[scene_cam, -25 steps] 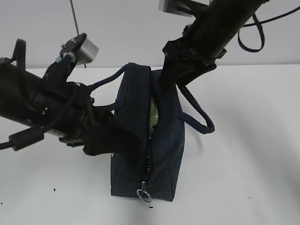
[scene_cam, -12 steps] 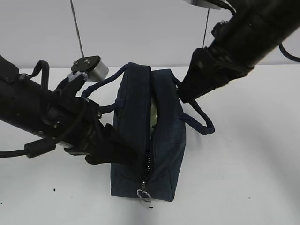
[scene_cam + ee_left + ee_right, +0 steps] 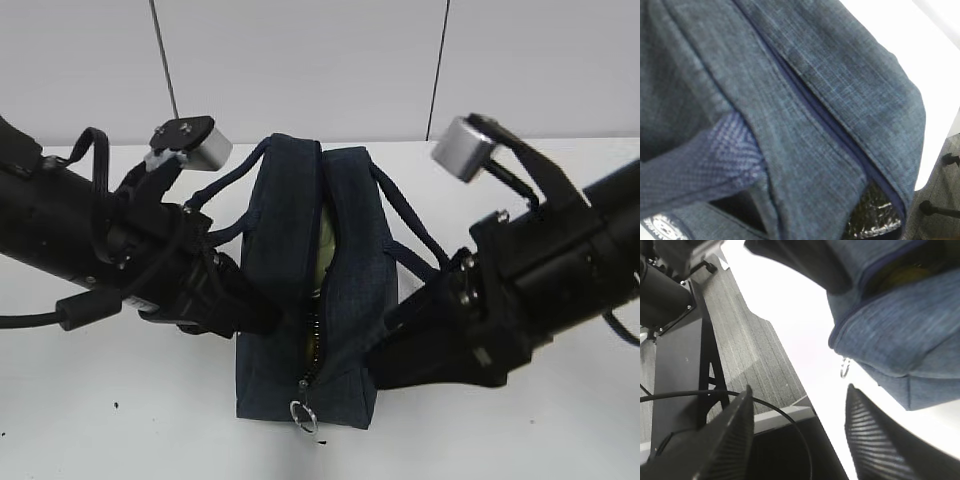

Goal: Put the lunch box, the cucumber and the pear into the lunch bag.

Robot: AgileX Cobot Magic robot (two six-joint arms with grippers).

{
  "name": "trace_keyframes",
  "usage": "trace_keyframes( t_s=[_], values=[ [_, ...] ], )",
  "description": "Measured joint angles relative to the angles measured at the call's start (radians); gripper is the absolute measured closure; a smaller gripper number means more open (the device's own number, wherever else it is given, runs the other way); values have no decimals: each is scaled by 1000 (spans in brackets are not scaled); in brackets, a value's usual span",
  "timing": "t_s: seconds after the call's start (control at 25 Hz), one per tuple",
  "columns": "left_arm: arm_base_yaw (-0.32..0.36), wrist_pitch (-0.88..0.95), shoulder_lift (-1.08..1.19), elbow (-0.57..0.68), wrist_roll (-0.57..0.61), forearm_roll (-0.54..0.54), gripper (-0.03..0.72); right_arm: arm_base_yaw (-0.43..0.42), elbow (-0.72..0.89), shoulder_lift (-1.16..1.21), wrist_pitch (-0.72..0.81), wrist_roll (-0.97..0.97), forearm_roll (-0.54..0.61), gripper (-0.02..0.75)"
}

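Next, my right gripper grabs the metal ring pull by its free outer loop. The zipper slider sits tight against the bag's fabric.
The navy lunch bag stands on the white table with its top zipper partly open. The pale green lid of the lunch box shows inside the slit. The metal ring pull hangs at the near end and also shows in the right wrist view. My left gripper presses against the bag's left side; its wrist view is filled with bag fabric and a handle, and its jaws are hidden. My right gripper is open and empty, low beside the bag's right near corner. The cucumber is hidden. A dim yellowish patch shows in the opening.
The white table extends to the right and front of the bag. The right wrist view shows the table's edge, grey carpet floor and a black stand beyond it. The bag's right handle loops out towards the right arm.
My right arm has swung from above the bag's far end down to its right near side. My left gripper has drawn back a little from the zipper slit.
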Motion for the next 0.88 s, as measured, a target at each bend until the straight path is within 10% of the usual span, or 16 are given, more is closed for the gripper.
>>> trace_keyframes(
  t_s=[0.88],
  values=[
    [0, 12, 6, 0, 0, -7, 695, 52, 192, 27, -91, -418, 290, 332]
  ],
)
